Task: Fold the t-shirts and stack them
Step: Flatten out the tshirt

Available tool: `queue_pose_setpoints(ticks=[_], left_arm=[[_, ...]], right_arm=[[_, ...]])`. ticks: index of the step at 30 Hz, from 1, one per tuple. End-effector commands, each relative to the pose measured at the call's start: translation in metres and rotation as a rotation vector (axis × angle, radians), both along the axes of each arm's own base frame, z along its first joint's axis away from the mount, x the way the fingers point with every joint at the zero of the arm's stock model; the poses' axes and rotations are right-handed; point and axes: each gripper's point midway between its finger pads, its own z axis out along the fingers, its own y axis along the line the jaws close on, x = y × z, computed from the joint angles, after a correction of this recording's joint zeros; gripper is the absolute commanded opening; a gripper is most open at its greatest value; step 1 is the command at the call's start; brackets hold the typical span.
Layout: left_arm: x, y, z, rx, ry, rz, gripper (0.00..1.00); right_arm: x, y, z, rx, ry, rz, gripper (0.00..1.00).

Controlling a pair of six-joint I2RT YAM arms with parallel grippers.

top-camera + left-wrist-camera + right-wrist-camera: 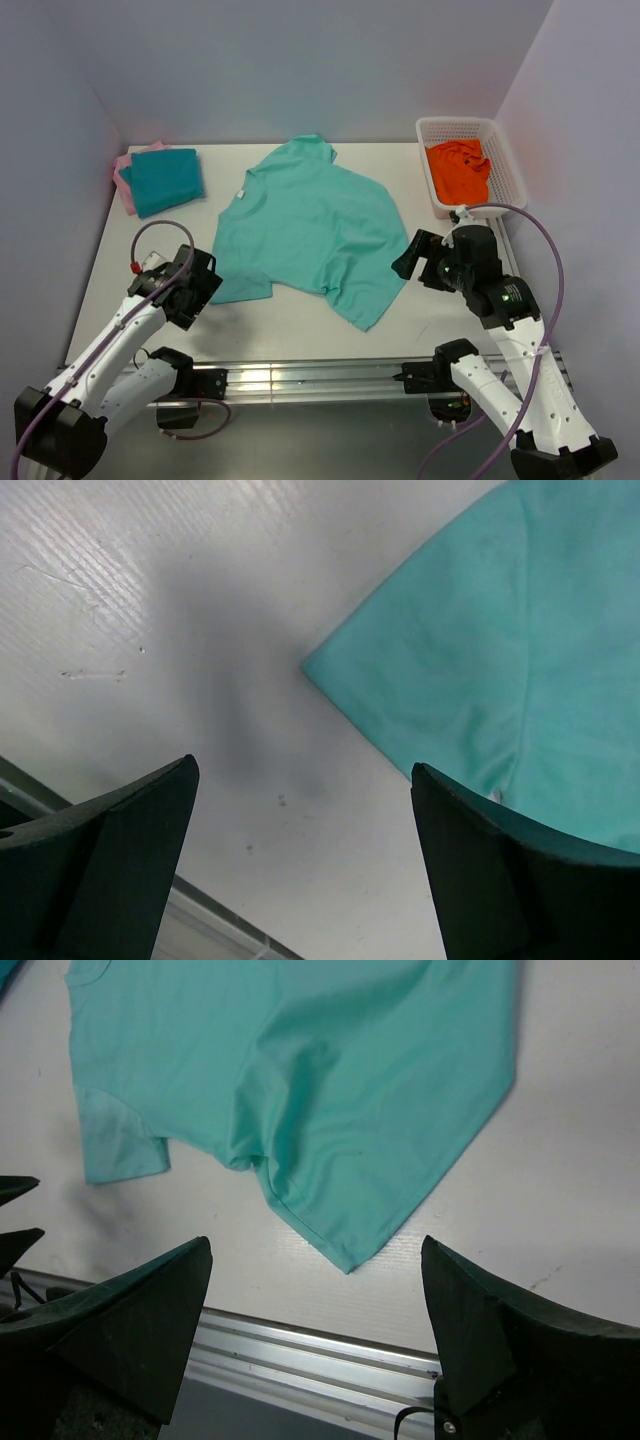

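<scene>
The left gripper grabs the mint t-shirt's near sleeve by its outer corner [215, 300] [315, 669] next, to stretch the t-shirt flat for folding.
The light mint-green t-shirt [310, 225] lies spread out, slightly rumpled, in the middle of the table. The darker teal t-shirt [165, 180] lies folded at the back left on top of the pink t-shirt [122, 175], of which only an edge shows. My left gripper [205, 285] is open and empty, just left of the mint shirt's lower-left corner [500, 660]. My right gripper [405, 258] is open and empty, just right of the shirt's right edge. In the right wrist view my open right gripper [315, 1242] looks down over the shirt's pointed lower corner [345, 1260].
A white plastic basket [510, 160] holding an orange cloth [460, 170] stands at the back right. An aluminium rail [320, 375] runs along the table's front edge. Walls close the left, back and right sides.
</scene>
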Motion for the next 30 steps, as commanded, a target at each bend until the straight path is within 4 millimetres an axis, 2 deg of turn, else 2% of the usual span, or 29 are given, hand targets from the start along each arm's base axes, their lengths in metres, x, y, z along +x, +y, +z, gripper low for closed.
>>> queue_pose_setpoints(ticks=[1,2,3,10,19,22,26,30], left_arm=[[0.012,-0.004,-0.015,-0.021,-0.042,0.042,0.93],[0.012,-0.002,-0.024,-0.009,-0.041,0.032,0.93],[0.021,-0.003,-0.022,-0.014,-0.083,0.038,0.92],[0.034,-0.005,-0.036,-0.02,-0.145,0.039,0.9],[0.03,-0.004,-0.069,0.002,-0.109,0.024,0.86],[0.033,-0.006,-0.073,-0.004,-0.12,0.016,0.83],[0.034,-0.007,-0.08,0.004,-0.105,0.001,0.73],[0.039,-0.011,-0.082,0.003,-0.103,-0.017,0.53]], right_arm=[[-0.001,0.003,0.009,0.018,-0.025,0.011,0.92],[-0.001,0.004,0.012,0.021,-0.034,0.014,0.92],[-0.002,0.004,0.012,0.019,-0.032,0.02,0.92],[-0.007,-0.004,0.011,-0.026,-0.011,0.016,0.92],[-0.011,-0.004,0.006,-0.018,0.017,0.007,0.92],[-0.012,-0.003,0.003,-0.016,0.029,0.005,0.92],[-0.011,-0.003,0.002,-0.014,0.034,0.002,0.92],[-0.011,-0.002,0.001,-0.008,0.036,0.005,0.92]])
